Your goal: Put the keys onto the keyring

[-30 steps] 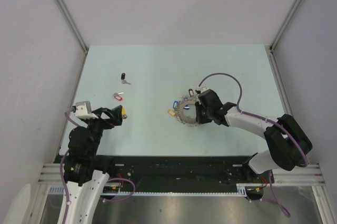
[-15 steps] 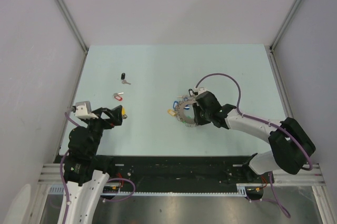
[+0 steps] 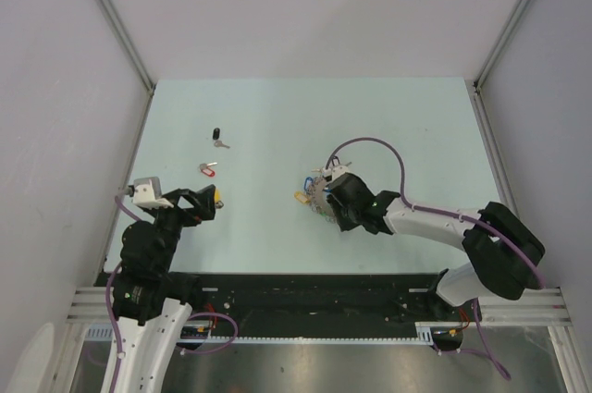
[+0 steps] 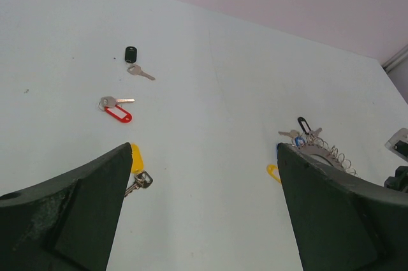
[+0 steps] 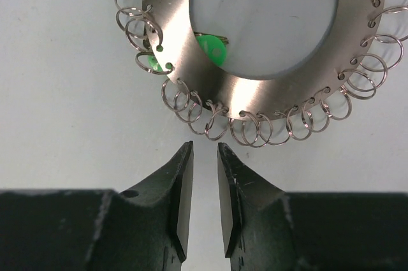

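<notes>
I need to grab the keyring by its near rim (image 3: pixel 332 214) (image 5: pixel 220 97) next with my right gripper, away from the coloured tags, so I can lift it off the table and bring it to my left gripper.
The keyring (image 3: pixel 320 191) lies mid-table, a broad silvery ring (image 5: pixel 268 95) fringed with small split rings and coloured tags. My right gripper (image 5: pixel 204 146) sits just off its near rim, jaws a narrow gap apart with nothing between them; from above the gripper (image 3: pixel 333 202) covers part of the ring. At far left lie the black-headed key (image 3: pixel 217 137), the red-tagged key (image 3: pixel 207 168) and the yellow-tagged key (image 3: pixel 218 199). My left gripper (image 4: pixel 204 148) hangs wide open above the table, with the yellow key (image 4: pixel 136 159) beside its left finger.
A yellow tag (image 4: pixel 273 172) sticks out of the keyring's left side, and blue and green tags (image 5: pixel 210 48) show through its middle. Grey walls with metal posts (image 3: pixel 116 23) enclose the table on three sides.
My right gripper has shifted left and nearer along the keyring's edge, covering more of it from above, and its jaws have parted slightly. The left arm has not moved.
</notes>
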